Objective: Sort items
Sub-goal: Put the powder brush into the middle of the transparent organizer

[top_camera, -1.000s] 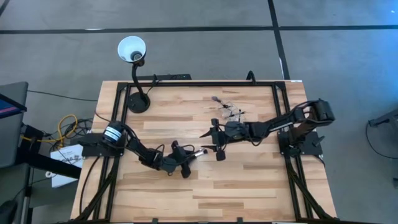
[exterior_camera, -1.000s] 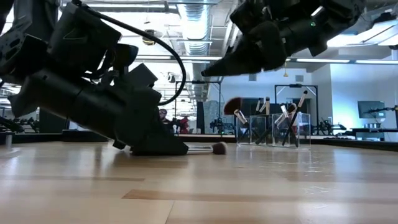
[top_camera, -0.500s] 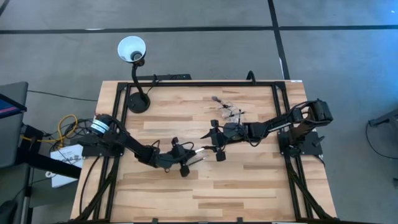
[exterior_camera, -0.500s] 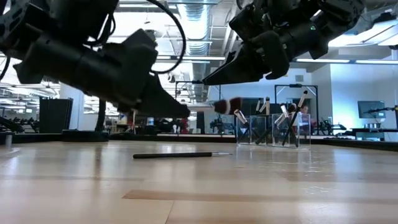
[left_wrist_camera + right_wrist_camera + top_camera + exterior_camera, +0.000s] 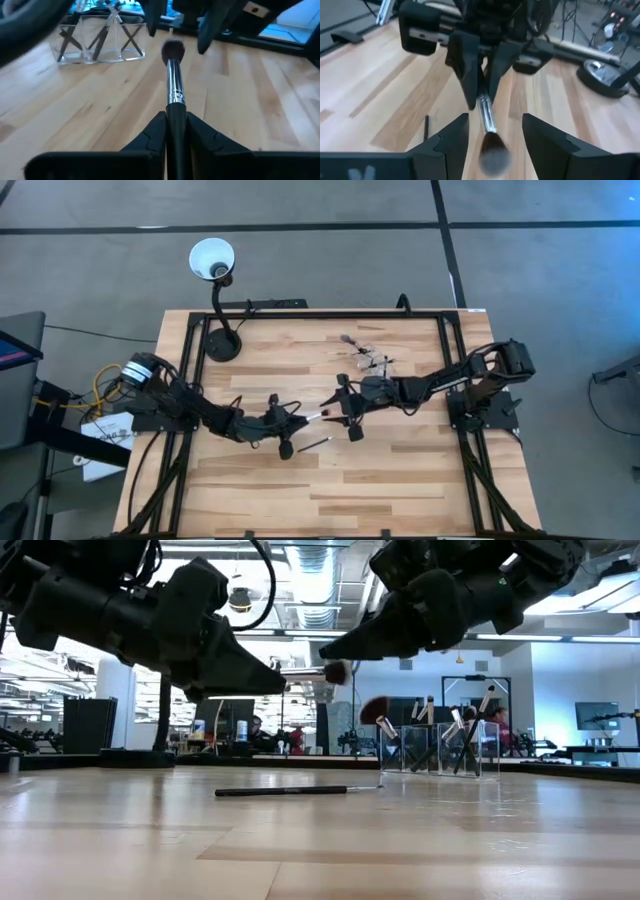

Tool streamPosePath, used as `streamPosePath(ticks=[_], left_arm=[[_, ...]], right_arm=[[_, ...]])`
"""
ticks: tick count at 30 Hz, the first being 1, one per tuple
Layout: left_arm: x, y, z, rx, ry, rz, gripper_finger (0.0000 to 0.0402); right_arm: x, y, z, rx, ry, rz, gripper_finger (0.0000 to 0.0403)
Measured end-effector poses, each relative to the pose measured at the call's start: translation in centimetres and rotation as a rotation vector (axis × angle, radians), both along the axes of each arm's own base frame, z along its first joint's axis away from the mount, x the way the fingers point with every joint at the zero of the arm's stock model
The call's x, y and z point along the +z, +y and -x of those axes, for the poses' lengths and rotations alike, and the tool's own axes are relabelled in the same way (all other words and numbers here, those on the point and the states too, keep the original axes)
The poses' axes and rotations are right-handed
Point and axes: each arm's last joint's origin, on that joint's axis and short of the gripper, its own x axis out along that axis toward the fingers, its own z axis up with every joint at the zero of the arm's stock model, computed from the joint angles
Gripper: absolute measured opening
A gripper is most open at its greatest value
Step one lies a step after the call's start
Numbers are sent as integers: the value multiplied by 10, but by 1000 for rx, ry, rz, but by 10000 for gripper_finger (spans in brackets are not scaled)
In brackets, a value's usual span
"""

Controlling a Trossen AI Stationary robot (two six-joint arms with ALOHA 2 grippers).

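Observation:
I should next pick up the brush with my right gripper by its silvery ferrule (image 5: 314, 418), so its dark handle stays free to slide into the clear holder (image 5: 370, 362).
My left gripper (image 5: 296, 421) (image 5: 175, 122) is shut on a makeup brush (image 5: 312, 672) with a dark handle, a silvery ferrule (image 5: 175, 85) and a dark bristle tip (image 5: 494, 150), raised above the table's middle. My right gripper (image 5: 336, 408) (image 5: 497, 135) is open. It faces the left one, with a finger on either side of the bristle tip, and touches nothing. A slim dark brush (image 5: 314, 444) (image 5: 290, 790) lies flat on the wood below. More brushes stand in a clear holder (image 5: 370, 362) (image 5: 440, 748). My left gripper pinches the brush's dark handle (image 5: 175, 117) between its two fingers, just behind the ferrule. The fingers come nearly level from the table's left and lie along the brush. The brush juts out past the fingertips, roughly level and clear of the table, bristles toward the right gripper.
A black gooseneck lamp with a white shade (image 5: 212, 260) stands on its base (image 5: 222, 345) at the far left corner. A black frame rail (image 5: 320, 314) runs along the far edge. Bare wood lies toward the near edge (image 5: 330, 500).
My left gripper has taken hold of the brush that lay on the table and lifted it clear, carrying it up and toward the right gripper. The brush now hangs about level, with its tip between the open fingers. The slim brush stays on the wood.

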Motion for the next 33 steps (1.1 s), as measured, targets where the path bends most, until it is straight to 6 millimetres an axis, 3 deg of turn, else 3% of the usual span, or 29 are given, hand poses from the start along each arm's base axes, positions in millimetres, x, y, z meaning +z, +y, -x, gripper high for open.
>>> streamPosePath(ticks=[20,27,33], left_arm=[[16,1,-5,-39,-126,-56,48],[17,11,-9,-62,-127,-43,45],[17,13,-10,-71,-127,-40,49]], right_arm=[[5,0,-2,7,-52,-2,170],[6,3,-2,39,-69,11,146],[6,3,-2,37,-70,12,93]])
